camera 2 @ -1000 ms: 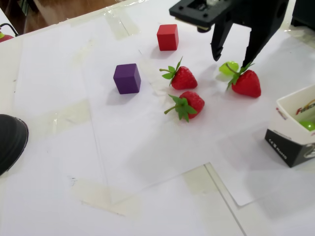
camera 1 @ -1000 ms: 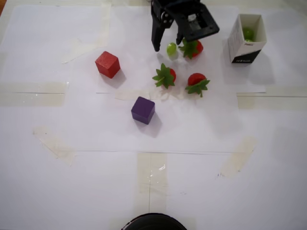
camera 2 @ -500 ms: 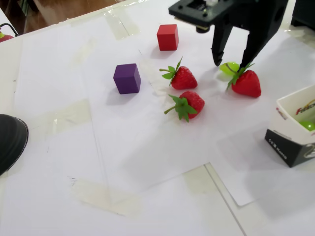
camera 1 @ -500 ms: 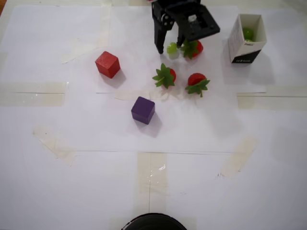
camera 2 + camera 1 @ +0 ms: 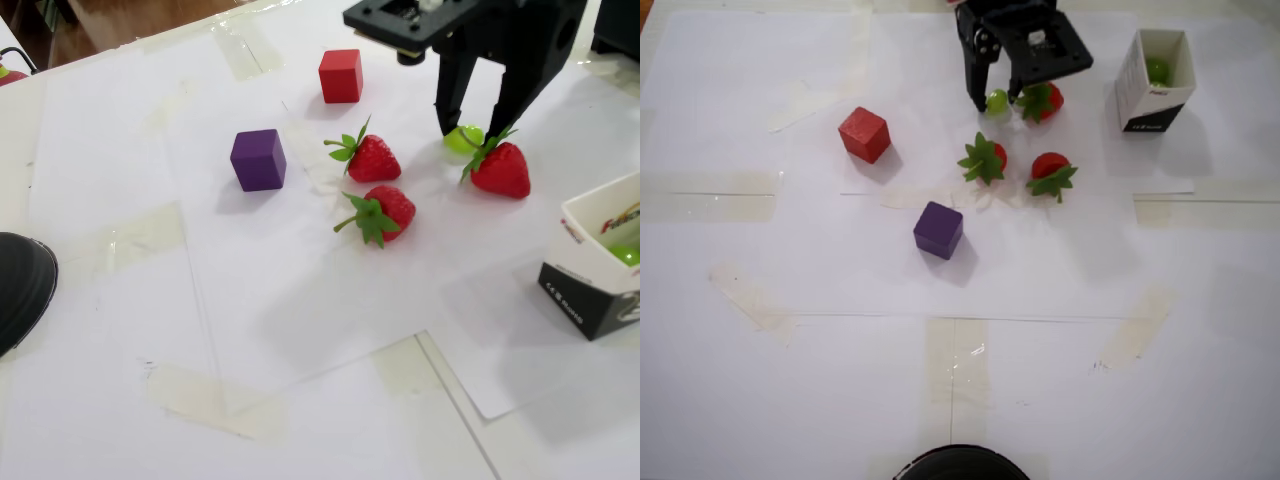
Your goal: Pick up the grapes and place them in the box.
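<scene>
I need to place the light-green grape in the white box [image 5: 1150, 97], so I should next grab the grape by its round sides with my gripper.
One light-green grape [image 5: 996, 100] [image 5: 463, 138] lies on the white paper at the back, touching the leaves of a strawberry [image 5: 1044, 100] [image 5: 500, 168]. My black gripper [image 5: 996, 97] [image 5: 471, 127] stands over it, open, with a finger on each side of the grape and only a narrow gap left. In the overhead view the white box [image 5: 1150, 97] with its black band stands to the right of the gripper, and another grape [image 5: 1157, 68] lies inside it. In the fixed view the box [image 5: 590, 290] sits at the right edge, and the grape [image 5: 626, 255] inside it just shows.
Two more strawberries [image 5: 985, 158] [image 5: 1050, 172] lie just in front of the gripper. A red cube [image 5: 864, 133] and a purple cube [image 5: 938, 229] stand further left. A round black object [image 5: 960, 463] sits at the near table edge. Tape strips cross the paper.
The gripper has come down over the grape and its fingers have drawn closer together around it. The grape has stayed in about the same place.
</scene>
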